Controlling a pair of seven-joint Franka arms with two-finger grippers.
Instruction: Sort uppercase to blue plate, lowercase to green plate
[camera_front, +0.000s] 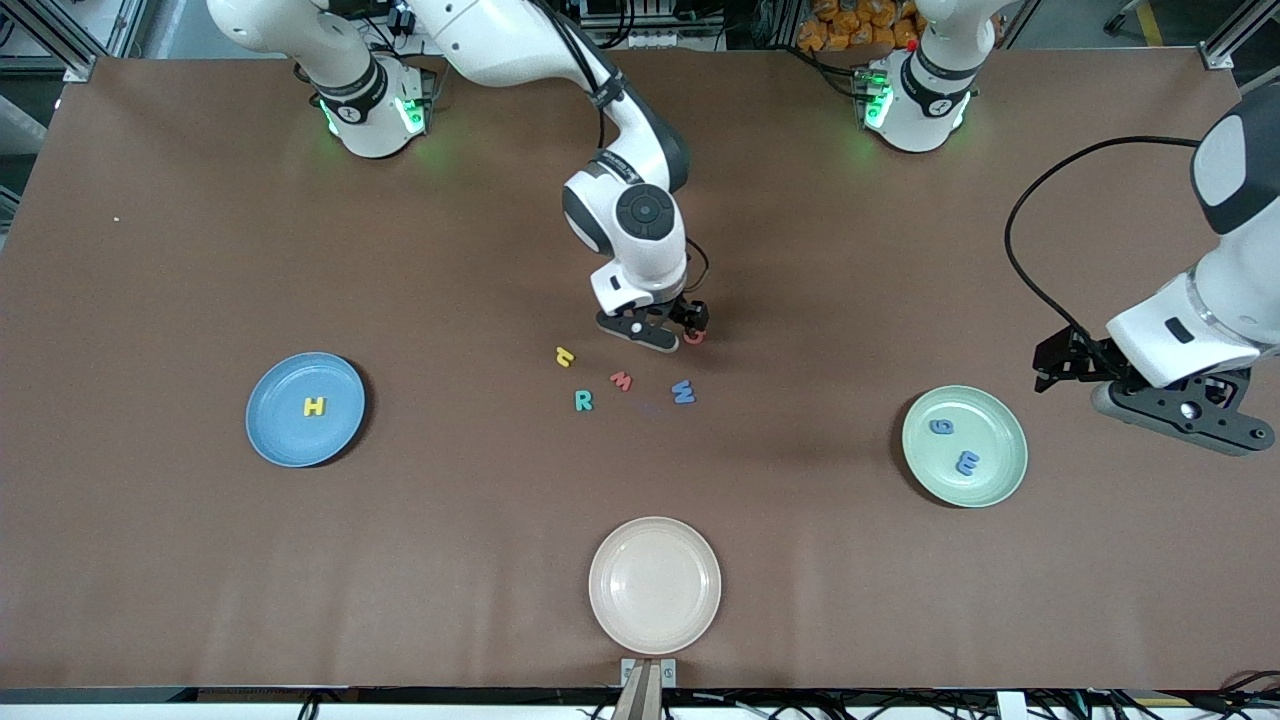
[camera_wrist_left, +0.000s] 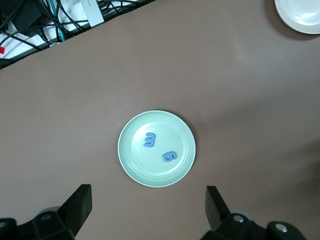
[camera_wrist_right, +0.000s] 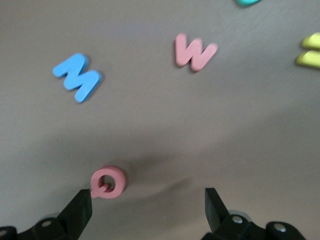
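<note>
I should move my right gripper about 4 cm toward the red-pink Q (camera_wrist_right: 108, 182) and lower it about 3 cm before I close it on the Q, because the Q is under one finger in the right wrist view.
The blue plate (camera_front: 270, 440) holds the yellow H (camera_front: 314, 406). The green plate (camera_front: 1000, 475) holds the blue g (camera_front: 941, 427) and the blue m (camera_front: 967, 462); the left wrist view shows this plate (camera_wrist_left: 131, 165) too. The yellow hooked letter (camera_front: 565, 356), red m (camera_front: 621, 380), teal R (camera_front: 583, 401) and blue W (camera_front: 683, 392) lie mid-table. My right gripper (camera_front: 683, 326) is open and low over the table, with the red-pink Q (camera_wrist_right: 108, 182) just by one finger (camera_wrist_right: 80, 210). My left gripper (camera_wrist_left: 148, 210) is open and empty, up beside the green plate.
A cream-white plate (camera_front: 654, 584) sits near the table's front edge, nearer to the camera than the loose letters. In the right wrist view the blue W (camera_wrist_right: 77, 77) and red m (camera_wrist_right: 194, 52) lie apart from the Q.
</note>
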